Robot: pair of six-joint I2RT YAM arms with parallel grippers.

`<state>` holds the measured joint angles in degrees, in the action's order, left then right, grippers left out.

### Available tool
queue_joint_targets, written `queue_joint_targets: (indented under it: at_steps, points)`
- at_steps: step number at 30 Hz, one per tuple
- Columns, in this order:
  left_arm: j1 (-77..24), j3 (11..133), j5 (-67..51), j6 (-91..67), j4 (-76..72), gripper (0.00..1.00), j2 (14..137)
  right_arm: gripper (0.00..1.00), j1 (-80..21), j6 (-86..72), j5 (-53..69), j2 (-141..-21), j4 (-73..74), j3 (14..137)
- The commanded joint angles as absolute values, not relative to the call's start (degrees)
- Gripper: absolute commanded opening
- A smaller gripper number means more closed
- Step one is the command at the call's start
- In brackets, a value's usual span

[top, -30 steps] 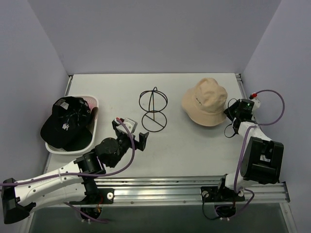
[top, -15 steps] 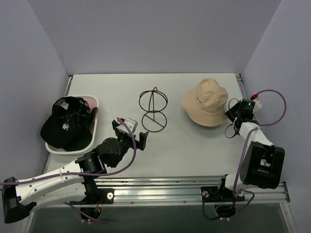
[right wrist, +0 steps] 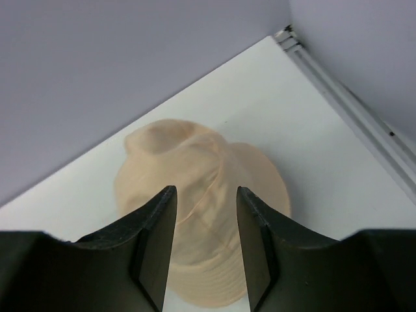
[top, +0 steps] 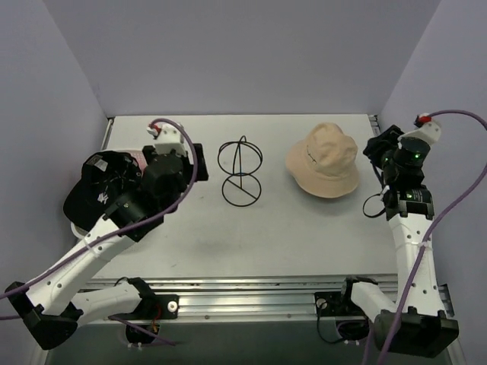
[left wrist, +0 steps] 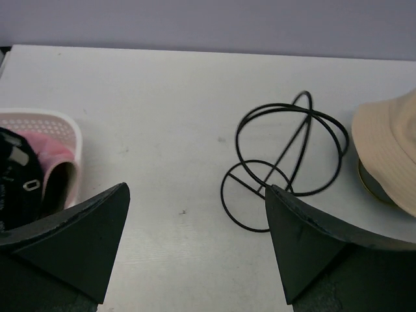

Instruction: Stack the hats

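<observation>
The left gripper grabs the black baseball cap's strap [top: 104, 198] [left wrist: 30, 186] beside the metal buckle next, leaving the cap's nearby rim free to hand over to the right gripper.
A beige bucket hat [top: 323, 169] sits crown up on the table at the right; it also shows in the right wrist view [right wrist: 188, 149] and at the right edge of the left wrist view [left wrist: 390, 149]. A black baseball cap [top: 103, 194] lies on top of the white basket [top: 85, 232] at the left, with a pink hat [top: 146, 163] [left wrist: 52, 153] under it. My right gripper [top: 374, 150] [right wrist: 206, 192] is open and empty, raised just right of the beige hat. My left gripper [top: 194, 154] [left wrist: 196, 190] is open and empty, raised between the basket and the wire frame.
A black wire globe frame [top: 240, 173] [left wrist: 286, 162] stands mid-table between the basket and the beige hat. The basket rim [left wrist: 62, 127] is at my left gripper's left. Purple walls close the back and both sides.
The left arm swung from the front middle of the table up and back to beside the basket. The right arm lifted from low beside the beige hat's brim to higher above it.
</observation>
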<state>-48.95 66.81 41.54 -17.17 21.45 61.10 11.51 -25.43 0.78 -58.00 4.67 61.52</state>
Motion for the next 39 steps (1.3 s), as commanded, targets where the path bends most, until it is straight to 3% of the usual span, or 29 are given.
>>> queue_joint_targets:
  at_steps: [1, 10, 16, 17, 32, 39]
  points:
    - [-38.35, 72.33, 34.12, -21.71, 32.34, 0.94, 60.21, 0.38, 2.13, -21.1, 1.5, -53.9, 10.72, 64.42]
    - [-10.31, 81.03, 14.95, -18.11, 42.62, 0.99, 68.1, 0.38, -15.63, -20.3, 11.5, -45.8, 6.86, 59.42]
    - [-4.93, 81.39, 12.4, -16.53, 42.89, 1.0, 72.68, 0.39, -23.37, -17.5, 9.14, -43.25, 3.61, 52.49]
    - [-4.49, 81.04, 11.0, -16.26, 42.46, 0.94, 73.29, 0.4, -23.9, -17.23, 9.05, -42.81, 3.43, 51.86]
    - [-0.26, 78.49, 10.46, -21.27, 39.46, 0.74, 83.22, 0.43, -24.87, -17.23, 10.2, -35.95, 2.46, 48.69]
    - [0.95, 75.32, 9.93, -21.53, 36.91, 0.55, 85.6, 0.43, -25.05, -17.05, 10.46, -34.37, 2.46, 48.34]
